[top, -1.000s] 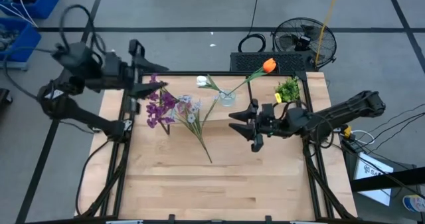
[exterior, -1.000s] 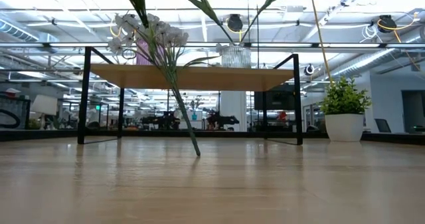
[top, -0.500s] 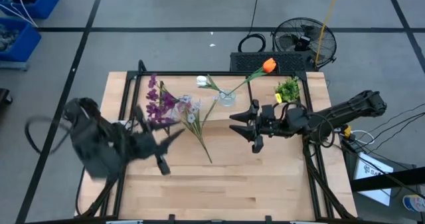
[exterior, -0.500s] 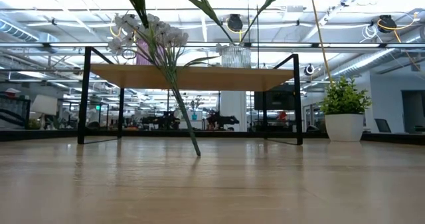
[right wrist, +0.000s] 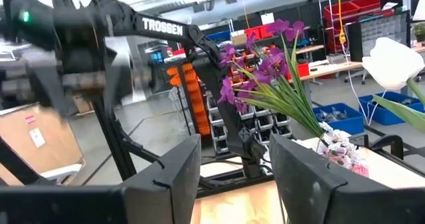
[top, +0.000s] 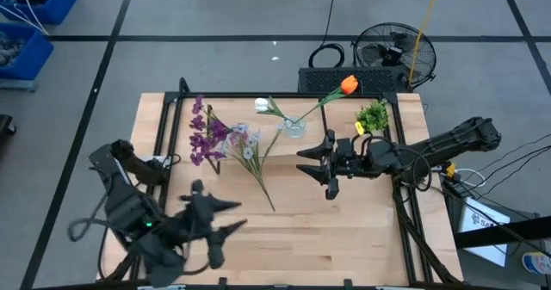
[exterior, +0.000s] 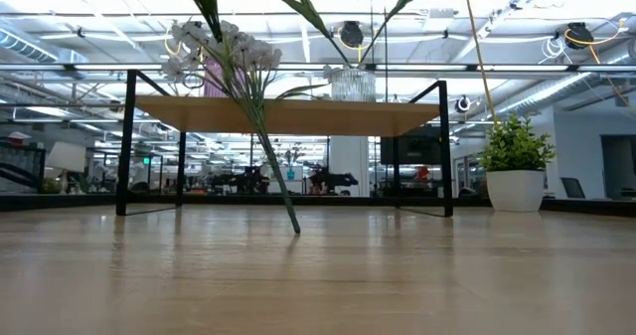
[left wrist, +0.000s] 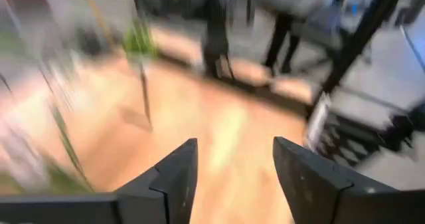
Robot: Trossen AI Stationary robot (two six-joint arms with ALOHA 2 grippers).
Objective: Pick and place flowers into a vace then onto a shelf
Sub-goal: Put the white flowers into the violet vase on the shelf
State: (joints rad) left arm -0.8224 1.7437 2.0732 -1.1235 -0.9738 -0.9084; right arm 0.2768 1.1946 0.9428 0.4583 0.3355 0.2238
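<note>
I need to grab the pale spray by its stem (top: pixel 262 182) next with my left gripper. The spray's white blossoms then stay free to stand above a vase (top: pixel 294 127).
A clear glass vase (top: pixel 294 127) stands on the low wooden shelf (exterior: pixel 288 113) at the table's far side and holds the white bud (top: pixel 262 105) and the orange tulip (top: pixel 348 84). The purple cluster (top: pixel 207 135) stands in the violet vase at the shelf's left part. The pale spray (top: pixel 246 144) leans on the shelf's front edge, its stem end (exterior: pixel 296 230) on the table. My left gripper (top: pixel 231 219) is open over the table's near left part, away from the flowers. My right gripper (top: pixel 308 161) is open, level, just near-right of the vase, pointing left.
A small potted green plant (top: pixel 373 116) stands on the table to the right of the shelf, close behind my right gripper. The shelf's black legs (exterior: pixel 125 141) stand on the table. The near half of the tabletop (top: pixel 327 247) is bare wood. A fan (top: pixel 396 53) sits on the floor beyond.
My left arm has swung fast from the far left, beside the purple cluster, toward the table's near edge and now hangs over the near left corner, its fingers still apart. The flowers, the vase and my right arm have kept still.
</note>
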